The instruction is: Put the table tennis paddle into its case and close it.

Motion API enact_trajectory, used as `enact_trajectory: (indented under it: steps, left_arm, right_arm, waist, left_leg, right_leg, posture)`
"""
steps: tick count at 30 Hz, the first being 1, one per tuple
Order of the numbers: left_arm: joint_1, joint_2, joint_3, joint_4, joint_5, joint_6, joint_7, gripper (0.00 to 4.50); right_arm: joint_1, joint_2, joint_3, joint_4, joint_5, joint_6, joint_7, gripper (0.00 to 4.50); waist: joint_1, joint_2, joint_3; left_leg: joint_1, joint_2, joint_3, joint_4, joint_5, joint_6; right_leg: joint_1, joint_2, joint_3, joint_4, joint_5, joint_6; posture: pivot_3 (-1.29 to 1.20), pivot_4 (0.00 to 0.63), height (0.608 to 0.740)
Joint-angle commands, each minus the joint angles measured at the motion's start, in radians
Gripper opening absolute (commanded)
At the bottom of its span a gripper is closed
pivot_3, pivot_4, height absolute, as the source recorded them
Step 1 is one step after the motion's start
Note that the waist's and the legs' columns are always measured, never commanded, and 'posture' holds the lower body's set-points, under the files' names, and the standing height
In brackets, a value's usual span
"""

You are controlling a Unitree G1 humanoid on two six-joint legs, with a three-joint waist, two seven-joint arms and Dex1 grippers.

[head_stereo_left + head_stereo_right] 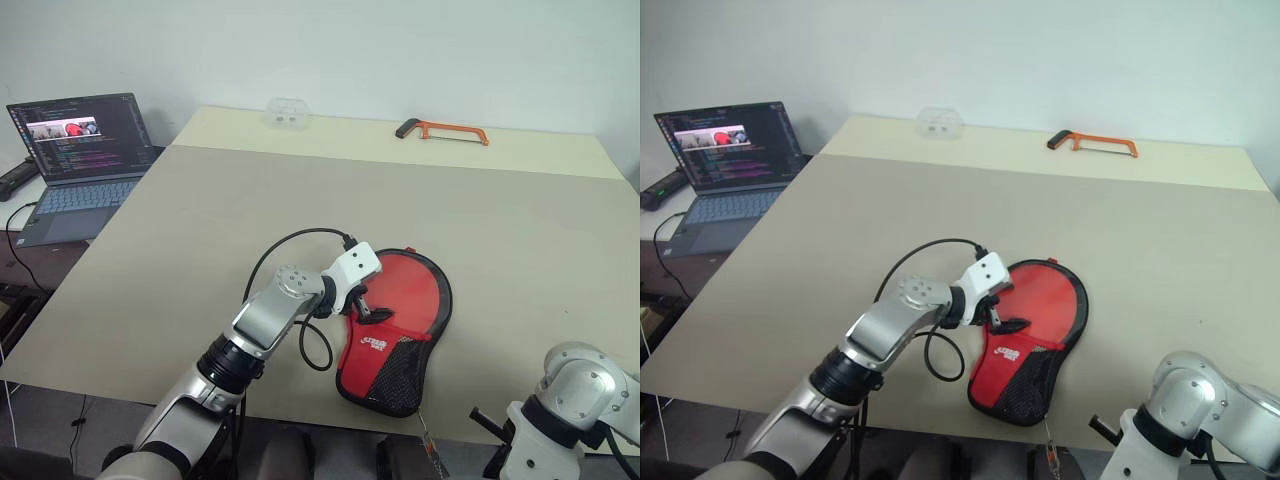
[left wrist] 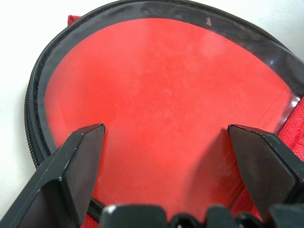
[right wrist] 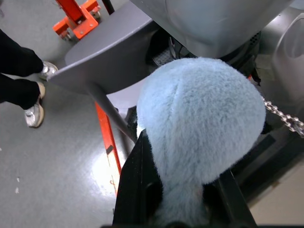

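My right gripper moves the light-blue ball onto the table before it lets go, since the ball is past the table's front edge, over the floor.
The case lies flat near the table's front edge, red side up, with white lettering and black mesh over its narrow end. Through its clear round panel I see the red blade of the table tennis paddle; the handle is hidden. My left gripper hovers over the case's middle, open, its two black fingers spread wide above the panel with nothing between them. My right arm hangs off the table's front right corner. The right gripper points down toward the floor, shut on a fluffy light-blue ball.
An orange hacksaw and a clear plastic box lie at the table's far edge. An open laptop stands on a side desk to the left. A person's shoes and an orange frame are on the floor.
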Motion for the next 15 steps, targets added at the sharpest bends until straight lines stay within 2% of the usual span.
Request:
enact_trajectory:
  steps: [1, 6, 11, 15]
  left_arm:
    - [0.006, 0.019, -0.017, 0.023, 0.025, 0.015, -0.001, 4.50]
    - [0.002, 0.008, -0.008, 0.034, 0.025, 0.008, 0.012, 4.50]
    - [0.007, 0.000, -0.009, 0.039, 0.023, -0.003, 0.017, 4.50]
    - [0.016, -0.008, 0.014, 0.040, -0.003, -0.035, 0.002, 4.50]
  right_arm:
    - [-0.048, 0.029, -0.035, 0.024, 0.028, -0.043, 0.056, 0.17]
    - [-0.200, 0.076, -0.055, 0.123, 0.045, 0.055, 0.067, 0.17]
    - [-0.287, 0.124, -0.030, 0.240, -0.058, 0.105, 0.036, 0.16]
    - [-0.299, 0.112, -0.022, 0.264, -0.083, 0.149, 0.071, 1.43]
  waist:
    - [-0.001, 0.000, 0.000]
    - [-0.003, 0.000, 0.000]
    - [-0.001, 0.000, 0.000]
    - [-0.001, 0.000, 0.000]
  left_leg:
    - [0.000, 0.000, 0.000, 0.000, 0.000, 0.000]
    - [0.001, 0.000, 0.000, 0.000, 0.000, 0.000]
    - [0.001, 0.000, 0.000, 0.001, 0.000, 0.000]
    - [0.000, 0.001, 0.000, 0.001, 0.000, 0.000]
  right_leg:
    - [0.000, 0.000, 0.000, 0.000, 0.000, 0.000]
    - [0.000, 0.000, 0.000, 0.001, 0.000, 0.000]
    - [0.001, 0.000, 0.000, 0.001, 0.000, -0.001]
    - [0.000, 0.000, 0.000, 0.001, 0.000, -0.001]
  posture:
    - [0.00, 0.150, 0.740]
    - [0.00, 0.150, 0.740]
    - [0.00, 0.150, 0.740]
    - [0.00, 0.150, 0.740]
